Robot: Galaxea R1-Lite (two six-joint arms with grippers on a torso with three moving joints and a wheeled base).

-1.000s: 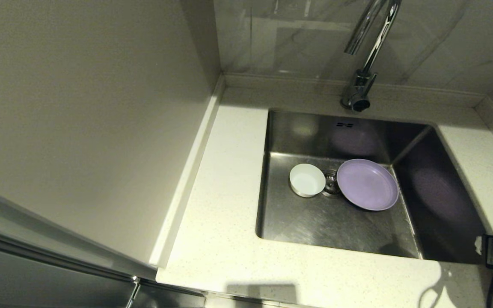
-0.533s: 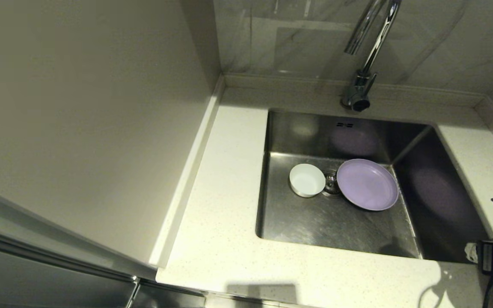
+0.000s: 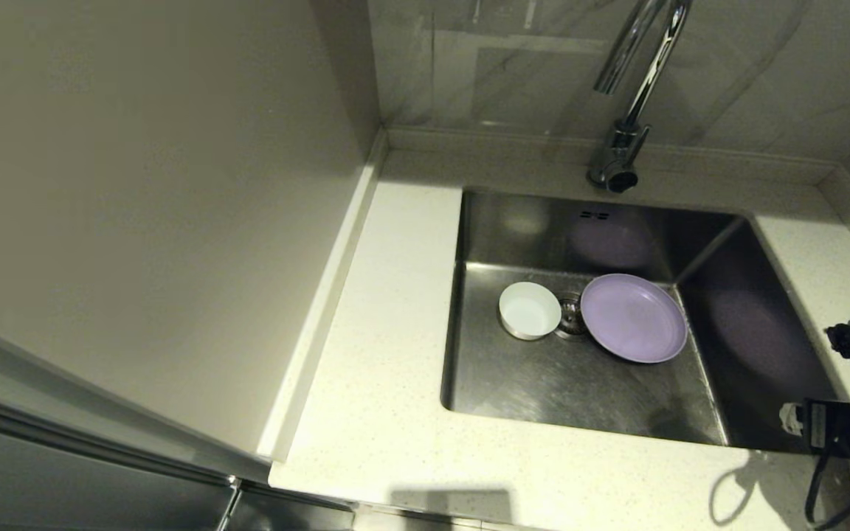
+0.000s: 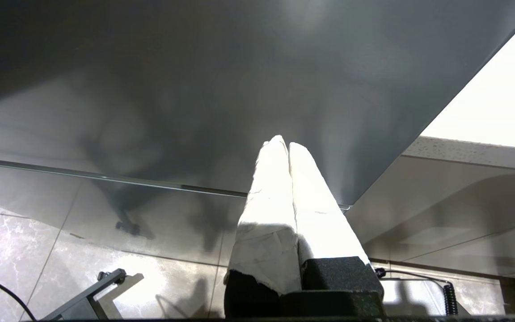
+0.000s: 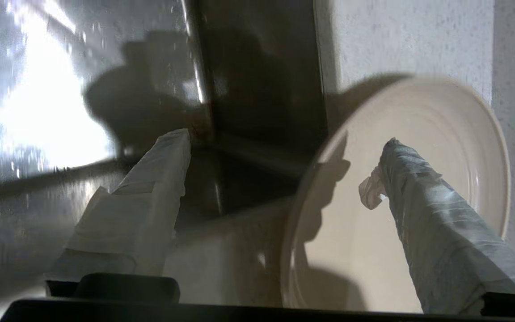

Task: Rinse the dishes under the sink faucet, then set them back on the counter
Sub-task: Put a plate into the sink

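My right gripper should go about 5 cm across and about 1 cm lower before it closes on the cream plate's rim. The dark shadow of its fingers is still well apart from the fingers.
A small white bowl and a lavender plate lie on the floor of the steel sink, either side of the drain. The chrome faucet rises behind the basin. A cream plate rests on the counter to the right of the sink. My right gripper is open above it. One finger hangs over the plate's inside, the other over the sink's edge, and the rim lies between them. In the head view the right gripper sits at the far right edge. My left gripper is shut and empty, low by the cabinet front.
A tall wall panel borders the counter strip on the left. The raised back edge runs behind the sink. A black cable loops down from the right wrist.
The right gripper has come further into the head view, moving left toward the sink's right edge. The bowl and lavender plate have not moved.
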